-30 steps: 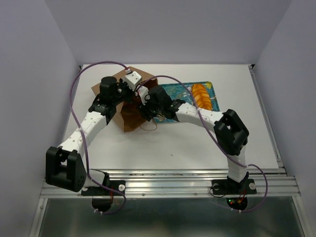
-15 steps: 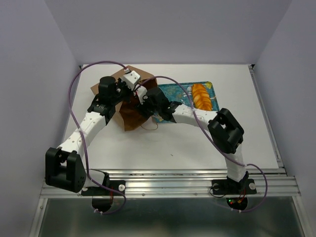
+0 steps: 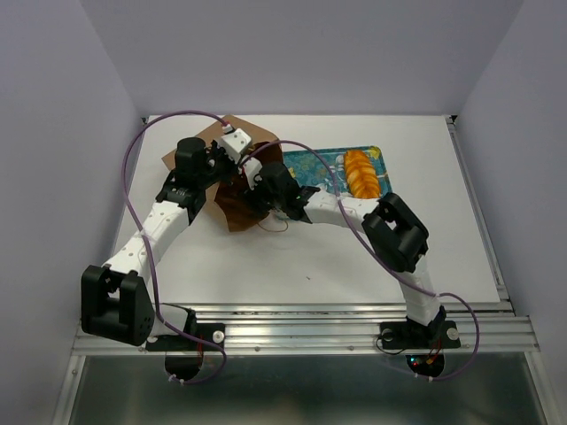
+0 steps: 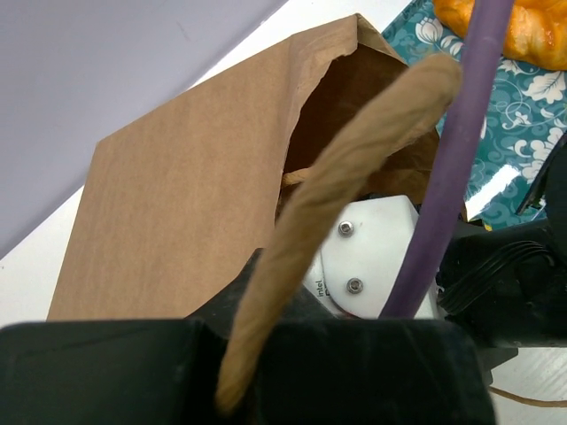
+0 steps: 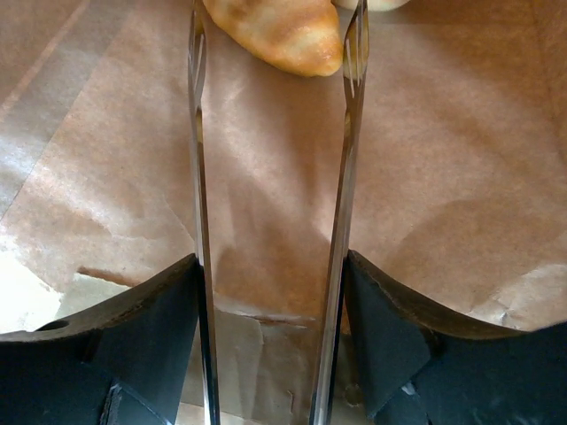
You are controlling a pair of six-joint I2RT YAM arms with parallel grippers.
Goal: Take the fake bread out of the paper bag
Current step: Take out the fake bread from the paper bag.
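Observation:
My right gripper is to pick up the golden bread piece next by its tapered end (image 5: 297, 46), to take it out of the paper bag to the teal tray.
The brown paper bag (image 3: 232, 215) lies on its side at the table's back left, mouth toward the right. My left gripper (image 3: 225, 165) is shut on the bag's upper cord handle (image 4: 354, 168) and holds it lifted. My right gripper (image 3: 254, 183) holds metal tongs open and reaches inside the bag. In the right wrist view a golden bread piece (image 5: 279, 31) lies on the bag's inner paper (image 5: 275, 204) between the tips of the metal tongs that my right gripper holds. A longer golden loaf (image 3: 360, 173) lies on the teal tray (image 3: 314, 165). It also shows in the left wrist view (image 4: 527, 27).
The teal floral tray (image 4: 523, 124) sits just right of the bag's mouth. A cord handle (image 3: 270, 224) lies on the table in front of the bag. Purple cables (image 3: 133, 177) loop over both arms. Walls close in the table on the left, back and right.
My right arm has pushed leftward, deeper into the bag's mouth. My left gripper has kept its hold on the bag's upper handle and barely moved.

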